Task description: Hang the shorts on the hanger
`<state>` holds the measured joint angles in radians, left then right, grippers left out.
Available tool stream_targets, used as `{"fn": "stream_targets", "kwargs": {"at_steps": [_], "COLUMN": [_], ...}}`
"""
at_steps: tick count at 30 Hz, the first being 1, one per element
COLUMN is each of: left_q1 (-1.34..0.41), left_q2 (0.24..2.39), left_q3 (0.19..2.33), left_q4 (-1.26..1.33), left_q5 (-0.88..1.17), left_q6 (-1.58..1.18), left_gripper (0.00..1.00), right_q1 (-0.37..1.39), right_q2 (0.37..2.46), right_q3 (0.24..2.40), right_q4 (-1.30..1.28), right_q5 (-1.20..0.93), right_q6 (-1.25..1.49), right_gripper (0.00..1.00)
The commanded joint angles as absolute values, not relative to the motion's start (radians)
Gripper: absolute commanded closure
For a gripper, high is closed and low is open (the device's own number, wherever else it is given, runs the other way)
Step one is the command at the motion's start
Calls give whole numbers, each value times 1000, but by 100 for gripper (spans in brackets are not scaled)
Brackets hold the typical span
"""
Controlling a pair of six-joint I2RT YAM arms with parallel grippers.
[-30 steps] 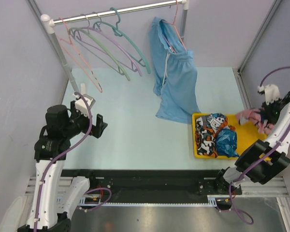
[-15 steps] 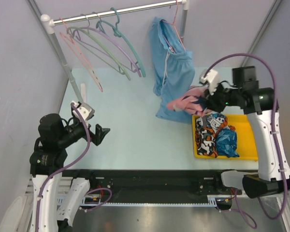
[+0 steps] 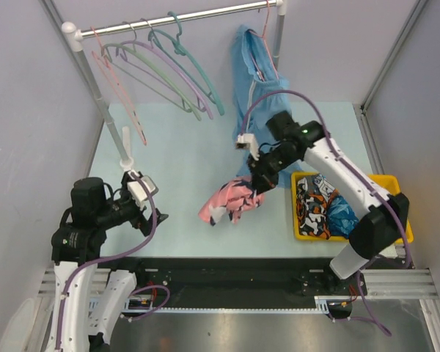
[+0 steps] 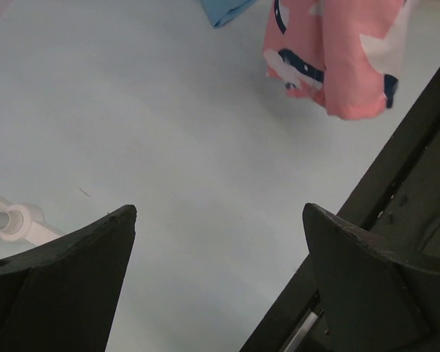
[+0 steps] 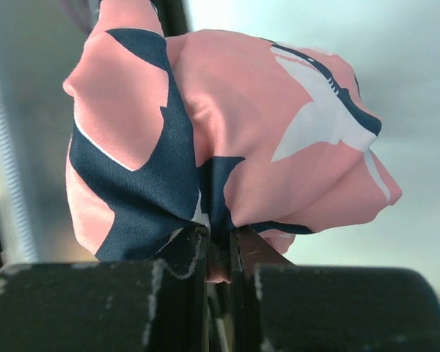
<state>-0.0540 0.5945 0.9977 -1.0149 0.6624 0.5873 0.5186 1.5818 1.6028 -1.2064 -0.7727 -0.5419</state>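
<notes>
The shorts must go about 7 cm down and about 5 cm to the left, onto the table's bare near part, before my right gripper opens to let go of them.
The shorts, pink with a navy and white print, hang bunched just above the middle of the table. My right gripper is shut on their upper right edge. In the right wrist view the fabric bulges out above the closed gripper, pinched between its fingers. The teal-green hanger hangs by its hook from the rail at the back. Low at the near left, my left gripper is open and holds nothing. Its wrist view shows the spread gripper over bare table, with the shorts beyond.
A yellow tray at the right holds patterned clothes. Light-blue shorts hang from the rail. Pale green, purple and pink hangers hang left of the teal one. A slanted pole stands at the left.
My right arm has swung left from beyond the tray to the table's middle, carrying the shorts. The left arm has sunk and pulled back a little, still open.
</notes>
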Motion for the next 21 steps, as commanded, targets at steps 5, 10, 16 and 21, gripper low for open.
{"fn": "stream_targets", "kwargs": {"at_steps": [5, 10, 16, 21], "left_q1": [-64, -218, -350, -459], "left_q2": [634, 695, 722, 741], "left_q3": [1011, 991, 922, 836], "left_q4": [-1010, -936, -920, -870], "left_q5": [772, 660, 577, 497], "left_q6": [758, 776, 850, 876], "left_gripper": [2, 3, 4, 5], "right_q1": [592, 606, 586, 493], "right_q2": [1747, 1834, 1904, 1890], "right_q3": [1579, 1491, 1385, 1482], "right_q4": [-1166, -993, -859, -896], "right_q5": [-1129, -1131, -866, -739], "right_q6": [-430, -206, -43, -49], "right_gripper": [100, 100, 24, 18]}}
